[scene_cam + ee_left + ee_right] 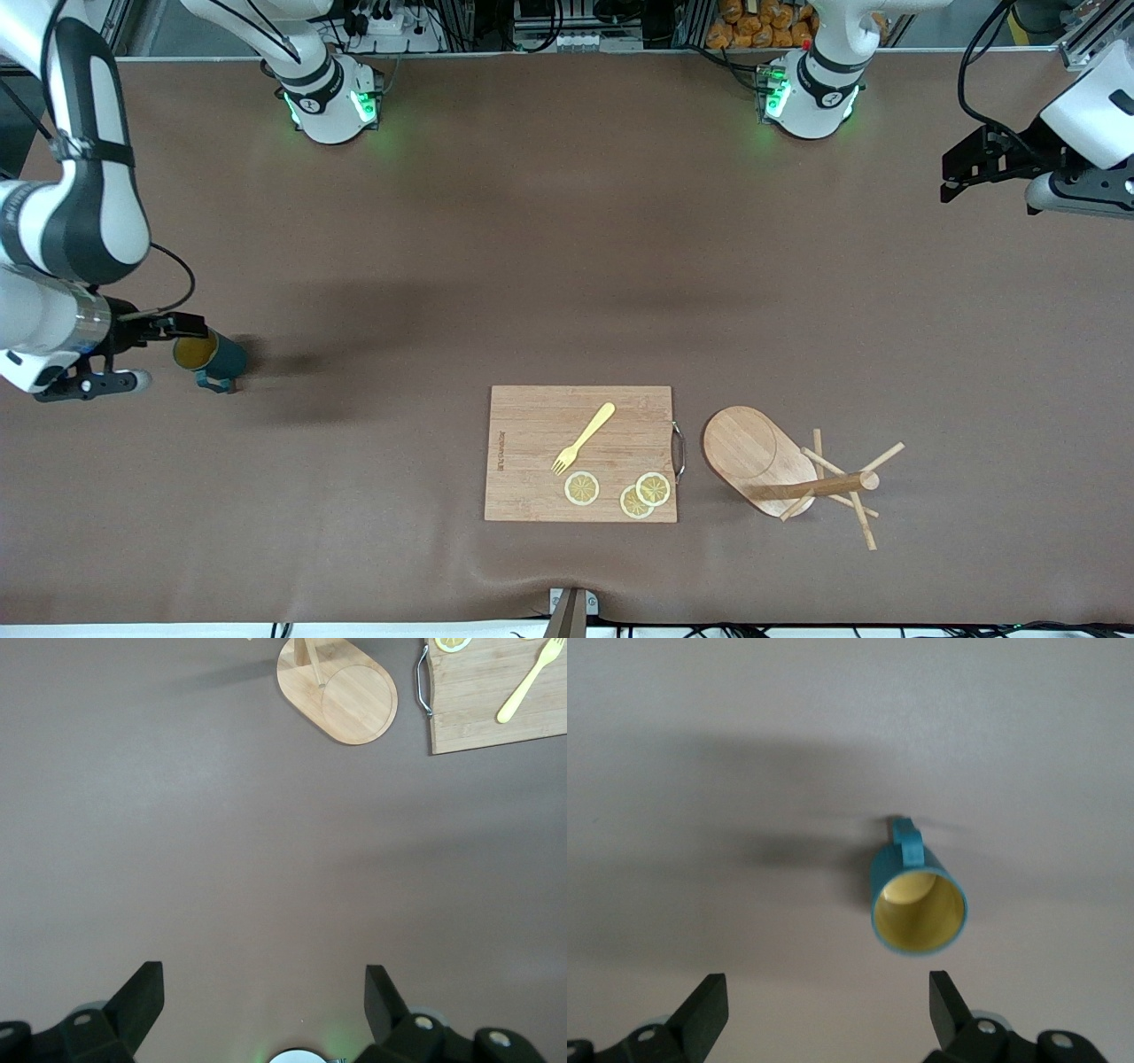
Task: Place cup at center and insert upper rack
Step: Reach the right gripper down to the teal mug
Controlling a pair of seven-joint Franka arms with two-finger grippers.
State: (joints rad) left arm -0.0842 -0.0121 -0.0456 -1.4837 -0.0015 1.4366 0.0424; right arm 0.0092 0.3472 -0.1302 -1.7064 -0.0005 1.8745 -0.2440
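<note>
I should place the cup at the center, so next I should grab the teal-green cup's rim with my right gripper.
The teal-green cup stands upright on the brown table near the right arm's end, its yellow mouth facing up. My right gripper is open and empty, well above the cup. In the right wrist view the cup lies ahead of the open gripper, not between the fingers. The wooden mug tree stands upright, with its oval base beside the cutting board. My left gripper is open and empty, up over the left arm's end of the table. Its wrist view shows the open gripper and the tree's base.
A rectangular wooden cutting board with a metal handle lies near the front camera. It carries a yellow fork and three lemon slices. It also shows in the left wrist view. Brown cloth covers the table.
</note>
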